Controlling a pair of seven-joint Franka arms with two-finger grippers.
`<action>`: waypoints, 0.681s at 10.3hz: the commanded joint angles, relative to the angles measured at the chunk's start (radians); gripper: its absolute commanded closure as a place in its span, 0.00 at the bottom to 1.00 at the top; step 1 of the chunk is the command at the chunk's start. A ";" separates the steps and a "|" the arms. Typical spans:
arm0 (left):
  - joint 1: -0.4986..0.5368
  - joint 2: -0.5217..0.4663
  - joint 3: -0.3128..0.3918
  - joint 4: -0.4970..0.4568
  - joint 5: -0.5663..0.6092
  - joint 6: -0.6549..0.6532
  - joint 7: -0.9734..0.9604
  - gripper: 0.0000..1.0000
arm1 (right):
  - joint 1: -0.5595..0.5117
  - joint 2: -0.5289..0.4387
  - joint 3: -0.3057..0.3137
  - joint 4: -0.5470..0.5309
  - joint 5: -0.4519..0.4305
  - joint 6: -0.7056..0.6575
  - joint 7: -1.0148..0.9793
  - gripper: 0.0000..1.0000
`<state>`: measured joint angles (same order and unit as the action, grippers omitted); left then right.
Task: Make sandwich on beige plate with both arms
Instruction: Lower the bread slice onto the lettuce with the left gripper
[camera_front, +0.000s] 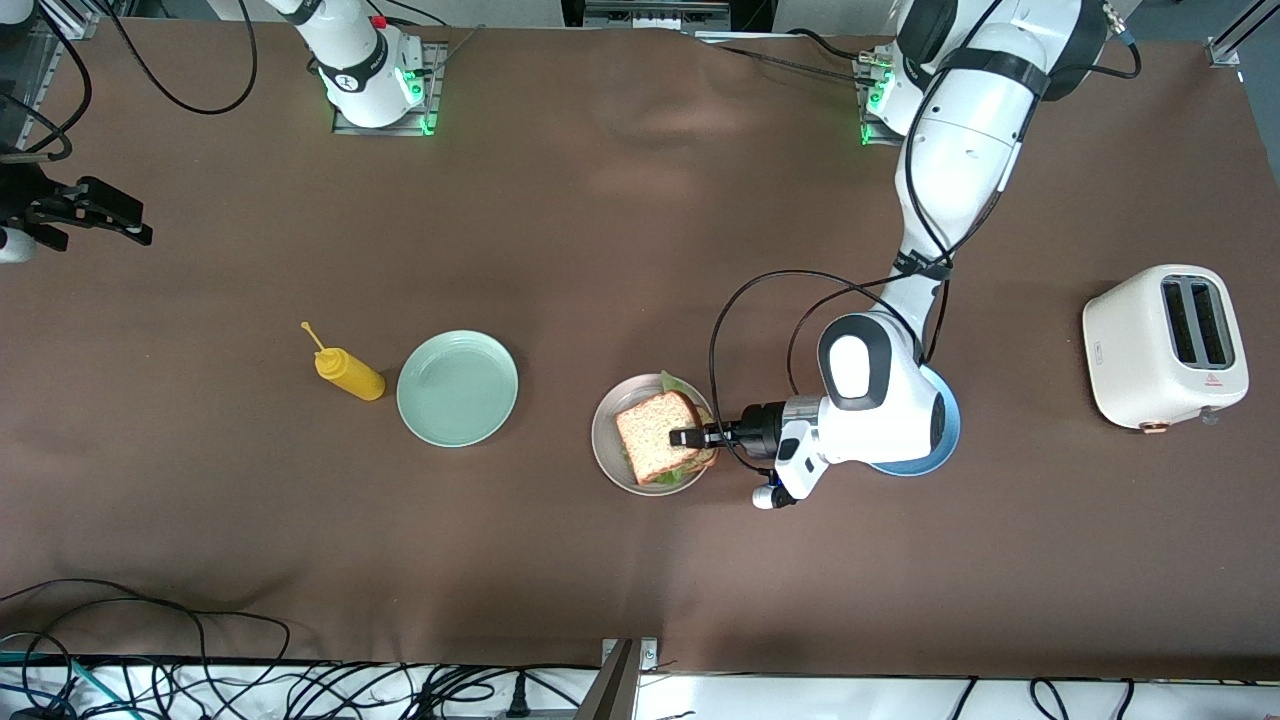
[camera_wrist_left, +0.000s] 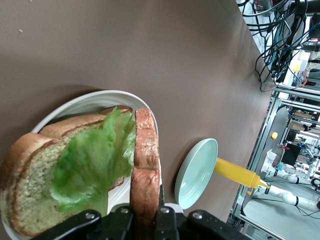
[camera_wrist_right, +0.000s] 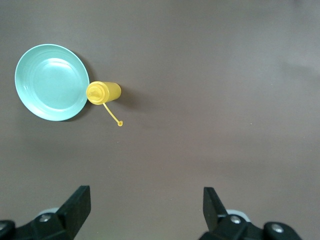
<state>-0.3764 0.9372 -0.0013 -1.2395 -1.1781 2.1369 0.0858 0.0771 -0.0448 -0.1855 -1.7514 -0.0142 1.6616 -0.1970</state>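
The top bread slice (camera_front: 654, 438) lies close over the lettuce leaf (camera_front: 678, 384), inside the beige plate's rim, so it is now time for my left gripper to release the slice.
The beige plate (camera_front: 603, 430) holds a bottom bread slice (camera_wrist_left: 27, 175) with a green lettuce leaf (camera_wrist_left: 90, 165) on it. My left gripper (camera_front: 685, 437) reaches in sideways and is shut on the edge of the top bread slice (camera_front: 655, 432). It holds that slice about level over the lettuce. In the left wrist view the slice (camera_wrist_left: 146, 165) shows edge-on between the fingers of the left gripper (camera_wrist_left: 146, 215), close above the leaf. I cannot tell whether they touch. My right gripper (camera_front: 125, 215) waits open and empty over bare table at the right arm's end, and shows in its wrist view (camera_wrist_right: 145, 205).
A mint-green plate (camera_front: 457, 388) and a yellow mustard bottle (camera_front: 350, 373) lie toward the right arm's end. A blue plate (camera_front: 945, 440) lies under the left wrist. A white toaster (camera_front: 1165, 345) stands toward the left arm's end. Cables run along the front edge.
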 joint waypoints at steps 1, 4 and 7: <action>-0.013 0.031 0.007 0.041 -0.038 0.014 -0.006 0.85 | -0.003 0.002 0.001 0.020 -0.013 -0.022 0.001 0.00; -0.019 0.035 0.007 0.044 -0.037 0.020 -0.003 0.59 | -0.003 0.002 0.001 0.020 -0.013 -0.022 0.001 0.00; -0.012 0.034 0.018 0.043 0.010 0.018 0.008 0.40 | -0.003 0.002 0.001 0.021 -0.013 -0.022 0.002 0.00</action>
<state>-0.3831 0.9522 0.0056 -1.2296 -1.1778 2.1518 0.0873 0.0771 -0.0448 -0.1855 -1.7513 -0.0142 1.6615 -0.1970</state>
